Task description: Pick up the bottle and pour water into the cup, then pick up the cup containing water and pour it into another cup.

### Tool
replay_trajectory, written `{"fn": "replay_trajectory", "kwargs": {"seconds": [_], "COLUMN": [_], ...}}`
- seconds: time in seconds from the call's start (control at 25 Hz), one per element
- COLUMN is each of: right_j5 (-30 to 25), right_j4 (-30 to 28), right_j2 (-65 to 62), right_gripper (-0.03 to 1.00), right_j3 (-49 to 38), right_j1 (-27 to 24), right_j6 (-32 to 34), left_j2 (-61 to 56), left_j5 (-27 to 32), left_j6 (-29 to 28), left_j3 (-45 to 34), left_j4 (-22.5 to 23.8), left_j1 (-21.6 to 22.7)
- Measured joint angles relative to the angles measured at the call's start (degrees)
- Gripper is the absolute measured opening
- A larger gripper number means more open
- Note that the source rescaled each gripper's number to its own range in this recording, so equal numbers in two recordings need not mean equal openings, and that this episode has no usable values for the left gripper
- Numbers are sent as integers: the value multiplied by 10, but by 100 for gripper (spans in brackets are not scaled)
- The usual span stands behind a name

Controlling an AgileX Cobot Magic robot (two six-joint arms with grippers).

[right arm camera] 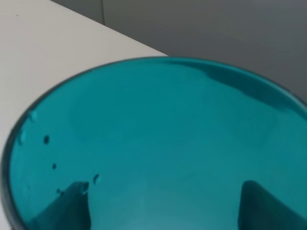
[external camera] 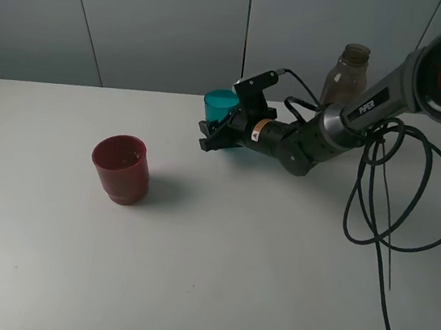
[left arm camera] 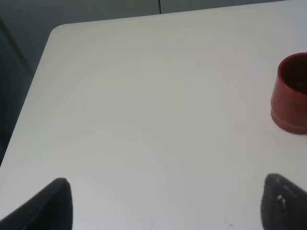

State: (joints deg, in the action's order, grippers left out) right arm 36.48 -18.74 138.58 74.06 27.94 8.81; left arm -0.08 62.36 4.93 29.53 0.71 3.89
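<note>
My right gripper needs to open now, because the teal cup (external camera: pixel 219 104) (right arm camera: pixel 158 129) stands with its base down on the white table and would stay upright.
The cup (external camera: pixel 221 104) is a teal translucent tumbler at the back middle of the table, and my right gripper (external camera: pixel 221 135) is shut on its lower part. In the right wrist view the cup (right arm camera: pixel 158 120) fills the frame, with small droplets on its inner wall; the dark fingers (right arm camera: pixel 72 208) show through its wall on both sides of my right gripper (right arm camera: pixel 163 208). The bottle (external camera: pixel 348 72), smoky brown, stands behind the right arm. Another cup (external camera: pixel 122 168), squat and dark red, stands upright left of centre, also in the left wrist view (left arm camera: pixel 291 93). My left gripper (left arm camera: pixel 165 206) is open above bare table.
Black cables (external camera: pixel 379 194) hang in loops over the right side of the white table (external camera: pixel 230 280). The table's rounded far-left corner (left arm camera: pixel 55 31) borders a dark gap. The left arm is out of the exterior view.
</note>
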Motion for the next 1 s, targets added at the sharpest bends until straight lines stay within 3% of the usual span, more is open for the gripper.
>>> {"fn": "replay_trajectory", "kwargs": {"seconds": [0.16, 0.2, 0.36, 0.4, 0.6, 1.0], "right_j5": [0, 0, -12, -22, -130, -454], "right_j4": [0, 0, 0, -1, -1, -11], "right_j2": [0, 0, -10, -15, -52, -170], "right_gripper": [15, 24, 86, 94, 99, 100], "right_j3": [0, 0, 0, 0, -1, -1], "right_j1": [0, 0, 0, 0, 5, 33], "right_j6": [-2, -2, -3, -3, 4, 24], "left_j2": [0, 0, 0, 0, 0, 0], "left_j5": [0, 0, 0, 0, 0, 0], "left_j6": [0, 0, 0, 0, 0, 0], "left_j3": [0, 0, 0, 0, 0, 0], "left_j4": [0, 0, 0, 0, 0, 0], "left_j1": [0, 0, 0, 0, 0, 0]}}
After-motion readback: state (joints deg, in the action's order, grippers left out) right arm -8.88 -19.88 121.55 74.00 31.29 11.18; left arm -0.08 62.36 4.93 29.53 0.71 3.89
